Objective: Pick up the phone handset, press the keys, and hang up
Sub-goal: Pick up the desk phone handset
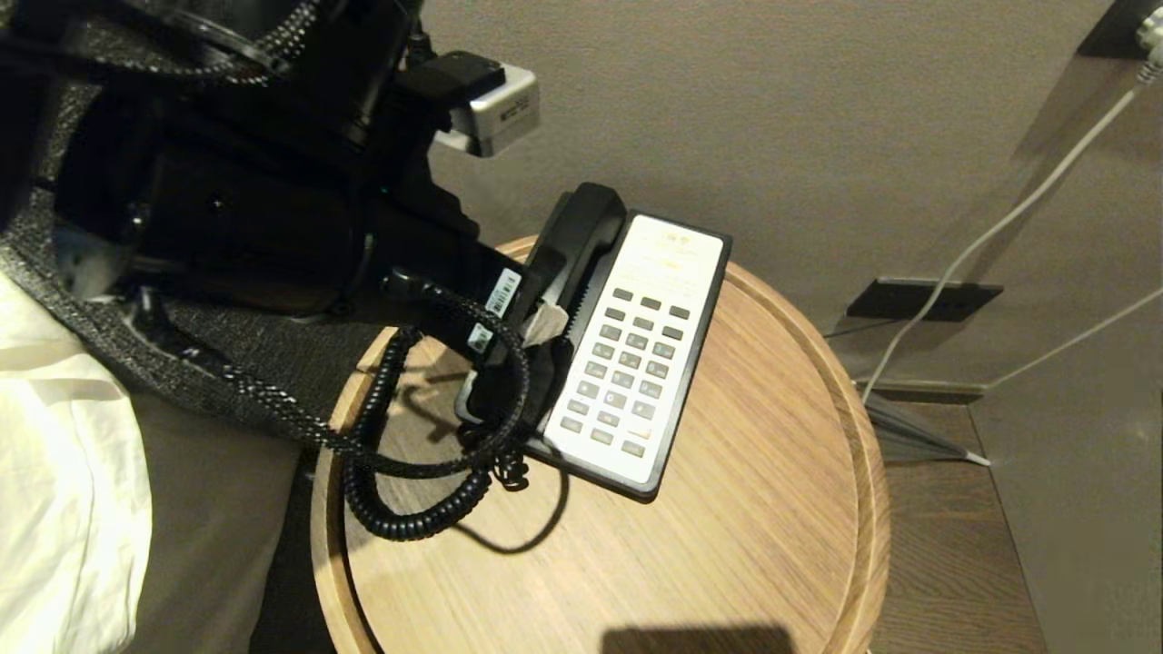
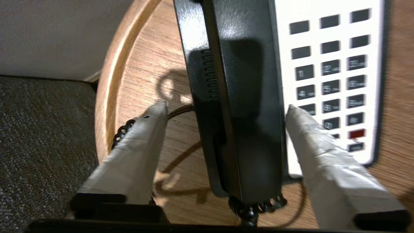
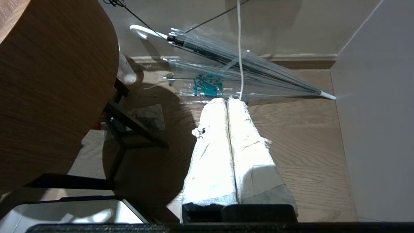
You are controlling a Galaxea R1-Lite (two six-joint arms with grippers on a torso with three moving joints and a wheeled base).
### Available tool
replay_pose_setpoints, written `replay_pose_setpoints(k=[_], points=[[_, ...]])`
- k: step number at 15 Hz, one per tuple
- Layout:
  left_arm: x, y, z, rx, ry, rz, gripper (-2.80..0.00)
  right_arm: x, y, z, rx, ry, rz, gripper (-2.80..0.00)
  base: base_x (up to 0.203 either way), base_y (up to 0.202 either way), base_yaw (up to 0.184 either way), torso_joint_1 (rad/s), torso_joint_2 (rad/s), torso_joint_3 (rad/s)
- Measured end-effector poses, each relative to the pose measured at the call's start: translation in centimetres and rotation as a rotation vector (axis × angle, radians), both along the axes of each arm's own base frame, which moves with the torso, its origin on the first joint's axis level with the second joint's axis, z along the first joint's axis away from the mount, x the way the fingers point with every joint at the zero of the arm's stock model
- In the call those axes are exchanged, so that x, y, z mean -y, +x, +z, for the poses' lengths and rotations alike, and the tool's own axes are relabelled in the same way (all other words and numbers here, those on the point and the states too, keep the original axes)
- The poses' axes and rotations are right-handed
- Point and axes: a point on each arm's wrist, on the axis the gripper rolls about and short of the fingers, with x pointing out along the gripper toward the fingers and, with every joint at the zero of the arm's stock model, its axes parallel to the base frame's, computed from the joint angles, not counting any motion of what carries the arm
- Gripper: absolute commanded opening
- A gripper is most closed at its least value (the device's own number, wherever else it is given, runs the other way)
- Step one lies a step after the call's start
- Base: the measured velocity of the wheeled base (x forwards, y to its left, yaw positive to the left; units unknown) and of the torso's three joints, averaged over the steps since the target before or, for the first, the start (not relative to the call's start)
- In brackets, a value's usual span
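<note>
My left gripper takes hold of the handset by its long handle (image 1: pixel 574 257) (image 2: pixel 250 89) next, leaving the keys free to press.
The black phone handset (image 1: pixel 581 236) lies in the cradle along the left side of the white-faced phone base (image 1: pixel 690 272), whose grey keys (image 1: pixel 627 363) face up. Its black coiled cord (image 1: pixel 391 490) loops over the round wooden table (image 1: pixel 727 545). My left gripper (image 2: pixel 226 106) is open and straddles the handset (image 2: pixel 249 113) near its cord end. One taped finger (image 2: pixel 139 152) stands clear over the wood, and the other finger (image 2: pixel 323 152) sits close beside the handset over the keypad. My right gripper (image 3: pixel 228 100) hangs parked and shut over the floor, with nothing in it.
White bedding (image 1: pixel 54 472) lies left of the table. A black wall plate (image 1: pixel 922 298) and white cables (image 1: pixel 999 227) are at the right. In the right wrist view a clear folded umbrella (image 3: pixel 245 68) lies on the wood floor beside the table's dark legs (image 3: pixel 129 123).
</note>
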Motion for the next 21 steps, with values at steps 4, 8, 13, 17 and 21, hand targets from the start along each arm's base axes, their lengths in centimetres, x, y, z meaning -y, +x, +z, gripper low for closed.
replay_pose_setpoints(k=[4,8,13,17,21], points=[[0.7,0.6,-0.7,-0.013,0.02,0.005,0.0,0.0,0.0,0.0,0.0,0.0,0.0,-2.8,0.0,0.0,0.0,0.0,0.0,0.0],[1.0,0.9,-0.9,-0.018,0.025,0.005,0.0,0.0,0.0,0.0,0.0,0.0,0.0,-2.8,0.0,0.0,0.0,0.0,0.0,0.0],[1.2,1.2,-1.2,-0.013,0.034,0.025,-2.8,0.0,0.0,0.0,-0.001,0.0,0.0,-2.8,0.0,0.0,0.0,0.0,0.0,0.0],[1.4,1.3,-1.3,-0.017,0.035,0.032,-2.8,0.0,0.0,0.0,0.0,0.0,0.001,-2.8,0.0,0.0,0.0,0.0,0.0,0.0],[1.3,1.3,-1.3,-0.016,0.033,0.037,-2.8,0.0,0.0,0.0,0.0,0.0,0.0,-2.8,0.0,0.0,0.0,0.0,0.0,0.0]])
